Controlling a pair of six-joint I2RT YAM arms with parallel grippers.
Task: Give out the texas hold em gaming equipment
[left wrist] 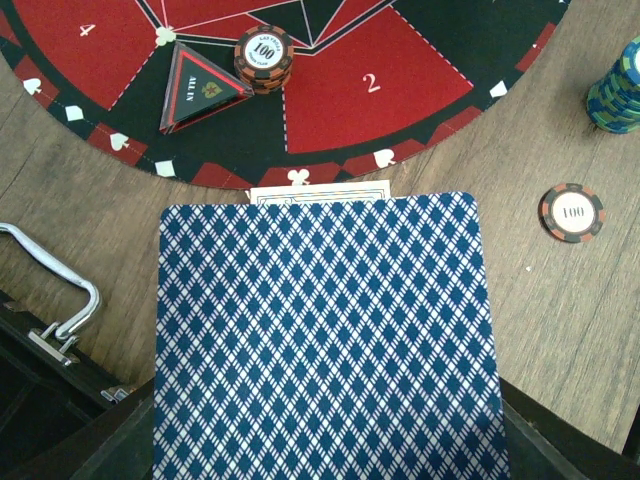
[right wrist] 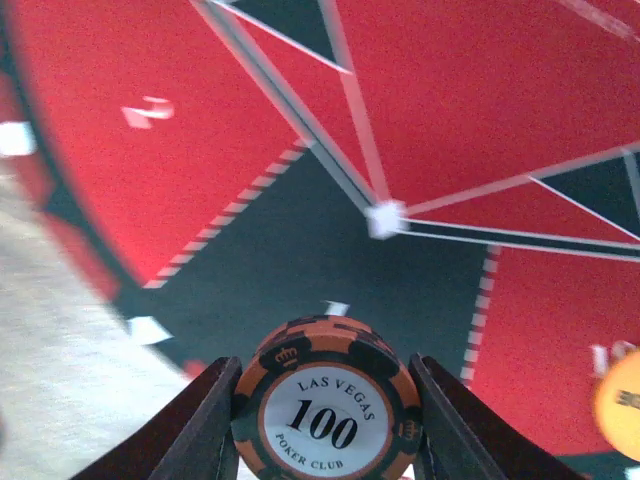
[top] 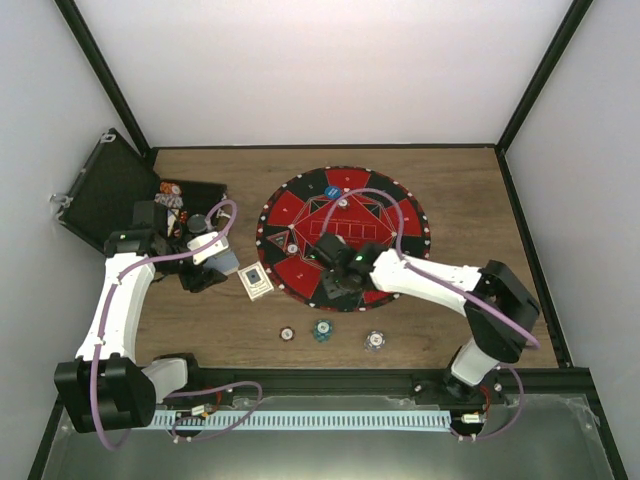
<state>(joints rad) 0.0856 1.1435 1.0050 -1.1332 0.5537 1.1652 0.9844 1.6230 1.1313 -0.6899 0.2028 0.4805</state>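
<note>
The orange-and-black chip is over the black sector. My right gripper should move it onto the red sector with the orange disc before letting go.
My left gripper is closed on the sides of a deck of cards with a blue-diamond back, held over the wood just left of the mat. A card peeks out beneath it and lies face up on the table. My right gripper is shut on an orange-and-black "100" chip just above the mat's near-left part. A stack of 100 chips sits on the mat.
The round red-and-black mat fills the middle. A triangular "ALL IN" marker lies on it. Two chip piles and a single chip sit on the wood near the front. The open black case stands at the left with chips inside.
</note>
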